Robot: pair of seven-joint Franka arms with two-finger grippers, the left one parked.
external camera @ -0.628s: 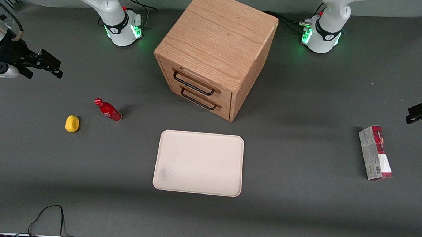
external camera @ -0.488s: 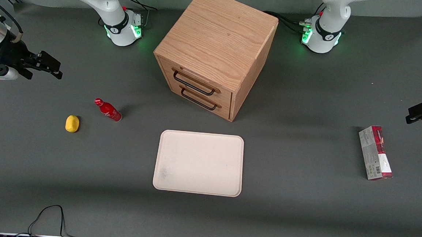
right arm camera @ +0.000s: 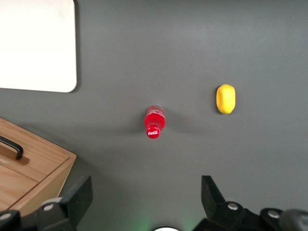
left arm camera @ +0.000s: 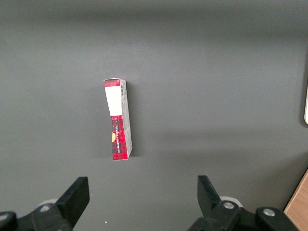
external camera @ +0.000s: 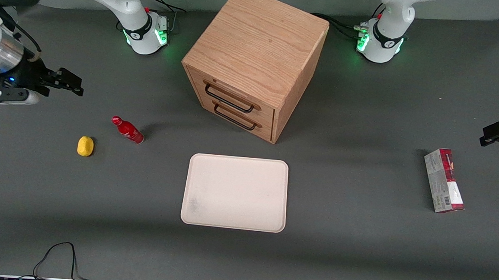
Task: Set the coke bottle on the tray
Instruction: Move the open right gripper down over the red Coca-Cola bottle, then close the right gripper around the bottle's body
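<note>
I will set the bottle on the tray (external camera: 235,193), so my right gripper will next grab the coke bottle around its body.
The coke bottle (external camera: 128,129) (right arm camera: 154,122) is small, glossy red with a red cap, and stands on the dark table. The cream tray (external camera: 235,193) (right arm camera: 36,45) lies flat in front of the wooden drawer cabinet, nearer the front camera, with nothing on it. My right gripper (external camera: 72,84) (right arm camera: 146,192) hangs above the table at the working arm's end, farther from the front camera than the bottle and apart from it. Its fingers (right arm camera: 211,190) are spread wide with only bare table between them.
A yellow lemon-like lump (external camera: 85,146) (right arm camera: 225,98) lies beside the bottle. The wooden drawer cabinet (external camera: 254,62) (right arm camera: 29,163) with two black handles stands mid-table. A red and grey box (external camera: 444,180) (left arm camera: 118,126) lies toward the parked arm's end. A black cable (external camera: 58,258) loops at the front edge.
The right gripper has moved a little toward the table's middle, closer to the bottle. The bottle, tray and lemon have not moved.
</note>
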